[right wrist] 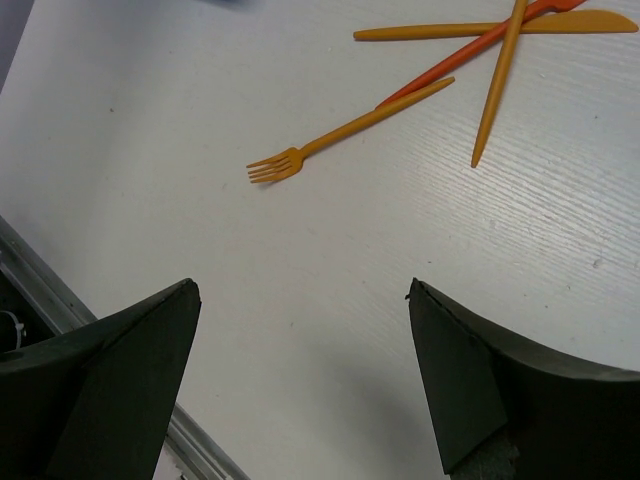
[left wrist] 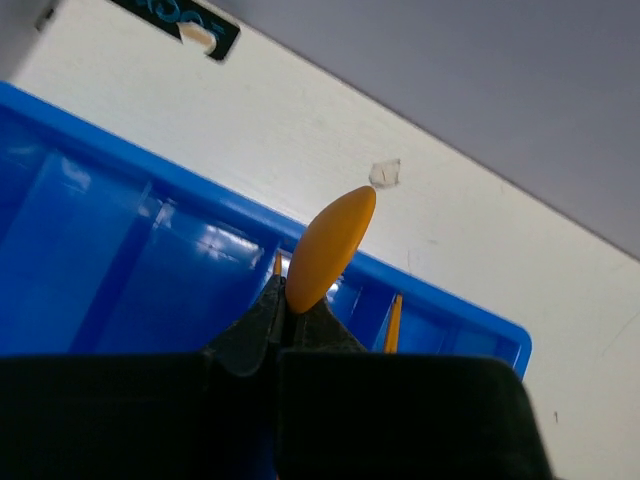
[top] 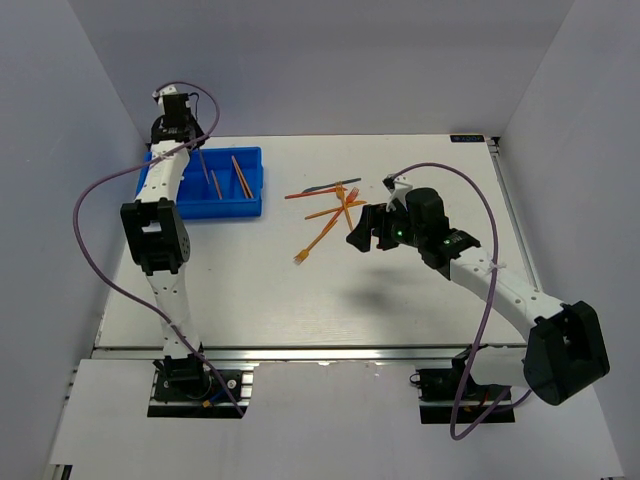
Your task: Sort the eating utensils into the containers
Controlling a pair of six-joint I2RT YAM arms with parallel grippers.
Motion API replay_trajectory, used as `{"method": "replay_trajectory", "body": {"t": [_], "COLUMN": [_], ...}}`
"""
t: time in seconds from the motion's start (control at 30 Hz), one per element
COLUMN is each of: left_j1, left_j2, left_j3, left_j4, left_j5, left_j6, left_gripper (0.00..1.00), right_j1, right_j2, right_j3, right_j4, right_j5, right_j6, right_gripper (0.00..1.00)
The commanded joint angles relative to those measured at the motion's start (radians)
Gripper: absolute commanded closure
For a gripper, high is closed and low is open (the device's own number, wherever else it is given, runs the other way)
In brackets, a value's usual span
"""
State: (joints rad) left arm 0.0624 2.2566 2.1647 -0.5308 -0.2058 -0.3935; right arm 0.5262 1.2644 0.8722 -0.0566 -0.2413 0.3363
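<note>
The orange spoon's bowl sticks out past the tray's far rim, and the spoon would end up across that rim if I opened now. My left gripper needs to keep holding the spoon and move about 7 cm down and about 3 cm to the right first, then let go.
The bright blue tray (top: 250,205) lies at the far left of the table, with a few orange sticks (top: 240,175) in its compartments. My left gripper (top: 187,140) hovers over the tray's far side. In the left wrist view it (left wrist: 288,305) is shut on an orange spoon (left wrist: 332,245), with the bowl sticking out above the tray (left wrist: 120,270). Loose utensils (top: 335,197) lie crossed at mid-table, and an orange fork (top: 318,240) touches the handle end of a red one. My right gripper (top: 368,240) is open and empty above the table beside them. Its wrist view (right wrist: 300,290) shows the fork (right wrist: 340,135).
The right wrist view also shows an orange knife (right wrist: 490,28), a red utensil (right wrist: 450,68) and an orange stick (right wrist: 497,85) crossing one another. A metal rail (right wrist: 60,300) edges the table near the right gripper. Grey walls enclose the table on three sides.
</note>
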Motion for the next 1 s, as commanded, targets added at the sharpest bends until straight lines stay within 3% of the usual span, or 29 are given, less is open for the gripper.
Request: {"method": "replay_trajectory", "body": {"t": [0.0,0.23,0.33,0.37,0.43,0.57,0.6,0.7,0.73,0.8,0.87,0.97], "left_j1": [-0.013,-0.015,-0.013,-0.015,-0.021,-0.035,-0.036,-0.041,-0.041,-0.039,-0.041,-0.049], "left_j2": [-0.069,-0.111,-0.104,-0.112,-0.129,-0.231,-0.253,-0.35,-0.377,-0.466,-0.54,-0.75], "left_j3": [-0.095,-0.278,-0.305,-0.309,-0.312,-0.295,-0.29,-0.29,-0.295,-0.309,-0.362,-0.497], "left_j4": [0.11,0.232,0.247,0.247,0.25,0.244,0.239,0.206,0.189,0.112,0.03,-0.021], "left_j5": [0.074,0.134,0.157,0.164,0.169,0.171,0.164,0.129,0.102,0.076,0.069,0.106], "left_j6": [-0.028,-0.071,-0.077,-0.084,-0.084,-0.077,-0.077,-0.08,-0.087,-0.102,-0.116,-0.098], "left_gripper": [1.0,1.0,0.92,0.89,0.66,0.44,0.34,0.13,0.1,0.04,0.02,0.02], "right_j1": [-0.011,-0.012,-0.012,-0.012,-0.012,-0.008,-0.003,0.056,0.078,0.119,0.117,0.116], "right_j2": [-0.028,-0.011,-0.008,0.0,0.012,0.059,0.069,0.127,0.165,0.193,0.226,0.302], "right_j3": [-0.01,-0.013,-0.013,-0.012,0.005,0.034,0.054,0.14,0.166,0.206,0.232,0.275], "right_j4": [0.046,0.046,0.046,0.044,0.037,0.021,0.015,-0.061,-0.087,-0.126,-0.121,-0.118], "right_j5": [0.004,-0.001,-0.003,-0.003,0.007,0.083,0.114,0.355,0.502,0.606,0.611,0.533], "right_j6": [-0.019,-0.017,-0.019,-0.023,-0.031,-0.033,-0.023,-0.016,-0.011,0.026,0.151,0.156], "right_gripper": [0.11,0.11,0.11,0.11,0.11,0.1,0.11,0.11,0.11,0.11,0.11,0.11]}}
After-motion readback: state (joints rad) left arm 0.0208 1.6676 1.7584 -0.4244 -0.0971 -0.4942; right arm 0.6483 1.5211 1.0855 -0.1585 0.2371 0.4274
